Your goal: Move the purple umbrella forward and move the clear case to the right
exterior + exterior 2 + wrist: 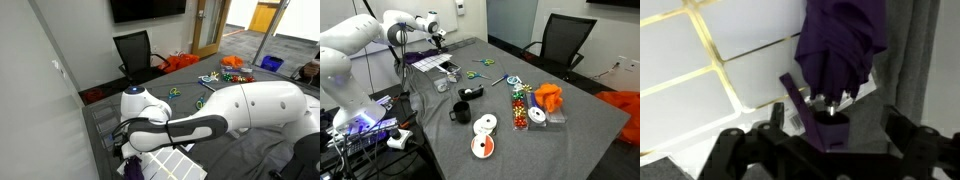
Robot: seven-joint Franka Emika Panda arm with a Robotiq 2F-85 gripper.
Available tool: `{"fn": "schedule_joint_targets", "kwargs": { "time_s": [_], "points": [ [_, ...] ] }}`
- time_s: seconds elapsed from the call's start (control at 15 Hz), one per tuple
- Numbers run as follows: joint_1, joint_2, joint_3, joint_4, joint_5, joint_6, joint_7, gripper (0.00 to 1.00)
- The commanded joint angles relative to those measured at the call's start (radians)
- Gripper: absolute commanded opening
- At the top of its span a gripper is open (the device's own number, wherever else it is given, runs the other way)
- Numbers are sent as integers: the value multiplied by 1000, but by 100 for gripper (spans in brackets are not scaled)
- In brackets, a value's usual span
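My fingers are above the handle in the wrist view and should come down around it before closing.
The purple umbrella (840,45) lies folded over the edge of a white gridded tray (700,60), with its purple handle end (825,125) pointing towards the camera. My gripper (815,150) is open, and its two dark fingers stand wide on either side of the handle without touching it. In an exterior view the gripper (438,42) hovers just above the umbrella (424,60) at the table's far left corner. A small see-through thing that looks like the clear case (443,85) lies just in front of the tray. In an exterior view the arm hides most of the umbrella (131,168).
A black mug (460,112), a black tape dispenser (471,93), discs (484,124), an orange cloth (549,96) and small coloured items (480,62) lie across the grey table (570,140). A black office chair (563,40) stands behind it. The tray also shows under the arm (160,165).
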Motion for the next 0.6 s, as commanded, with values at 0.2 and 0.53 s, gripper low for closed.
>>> {"fn": "schedule_joint_targets", "kwargs": {
  "time_s": [0.2,0.53],
  "points": [
    [-2,49,32,0,13,73,-35,100],
    [-6,61,35,5,14,94,-35,52]
  ]
}}
